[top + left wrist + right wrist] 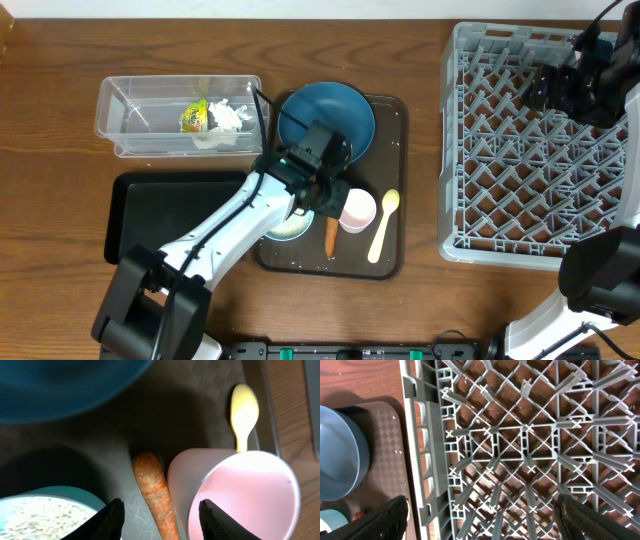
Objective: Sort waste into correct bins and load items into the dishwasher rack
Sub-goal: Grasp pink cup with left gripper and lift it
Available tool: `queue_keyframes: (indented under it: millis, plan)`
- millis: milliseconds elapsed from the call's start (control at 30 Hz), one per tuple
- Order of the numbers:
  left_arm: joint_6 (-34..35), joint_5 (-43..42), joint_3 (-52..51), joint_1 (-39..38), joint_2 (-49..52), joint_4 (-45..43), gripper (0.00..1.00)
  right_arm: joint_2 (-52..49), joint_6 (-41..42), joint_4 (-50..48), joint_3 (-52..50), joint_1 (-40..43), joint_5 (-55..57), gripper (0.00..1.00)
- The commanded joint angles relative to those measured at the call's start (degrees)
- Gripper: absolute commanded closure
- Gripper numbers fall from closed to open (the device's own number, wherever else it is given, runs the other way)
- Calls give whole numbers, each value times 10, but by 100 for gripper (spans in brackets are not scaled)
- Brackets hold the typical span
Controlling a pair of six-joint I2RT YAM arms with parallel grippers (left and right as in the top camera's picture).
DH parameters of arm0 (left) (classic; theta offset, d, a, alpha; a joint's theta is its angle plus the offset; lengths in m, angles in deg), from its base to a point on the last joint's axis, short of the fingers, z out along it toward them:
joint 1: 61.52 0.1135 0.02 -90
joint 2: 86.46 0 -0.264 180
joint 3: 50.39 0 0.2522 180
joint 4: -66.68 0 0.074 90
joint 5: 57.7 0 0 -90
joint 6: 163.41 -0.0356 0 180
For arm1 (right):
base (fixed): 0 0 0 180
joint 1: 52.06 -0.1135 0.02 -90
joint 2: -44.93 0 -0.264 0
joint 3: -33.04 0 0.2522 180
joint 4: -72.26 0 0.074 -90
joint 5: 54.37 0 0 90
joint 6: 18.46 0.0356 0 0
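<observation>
The robot's left gripper next needs to pick up the pink cup (245,495) by the cup's rim on the carrot side, to hand the cup to the right gripper for loading.
My left gripper (325,192) is open low over the dark brown serving tray (392,120). In the left wrist view its fingers (160,520) straddle the orange carrot stick (152,485), with one finger in front of the pink cup (245,495). The light blue bowl of rice (40,520) is beside the other finger. The pale yellow spoon (384,225) and dark blue bowl (340,105) lie on the same tray. The wrapper (194,117) and tissue (230,115) lie in the clear tub (120,125). My right gripper (560,90) is open and empty above the grey rack (530,150). The light blue cup is not in view.
The black tray (170,215) lies left of the serving tray, below the clear tub. My left arm crosses over it and hides part of the rice bowl (288,228). The rack (520,435) holds nothing in view.
</observation>
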Motion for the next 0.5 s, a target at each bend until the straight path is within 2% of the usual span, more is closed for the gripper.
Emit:
queue_keyframes:
  millis: [0, 100, 267, 367, 467]
  plan:
    - [-10, 4, -24, -5, -1, -13, 50, -4, -7, 0, -1, -3, -1, 8]
    - [-10, 4, -26, -5, -1, -21, 66, -4, -7, 0, -1, -3, 0, 8]
    - [-10, 4, -26, -5, -1, -29, 86, -4, -7, 0, -1, -3, -1, 8]
    - [-9, 3, -26, -5, -1, -32, 94, -4, -7, 1, -1, -3, 0, 8]
    - [1, 3, -26, -5, -1, -40, 94, -4, -7, 1, -1, -3, 0, 8]
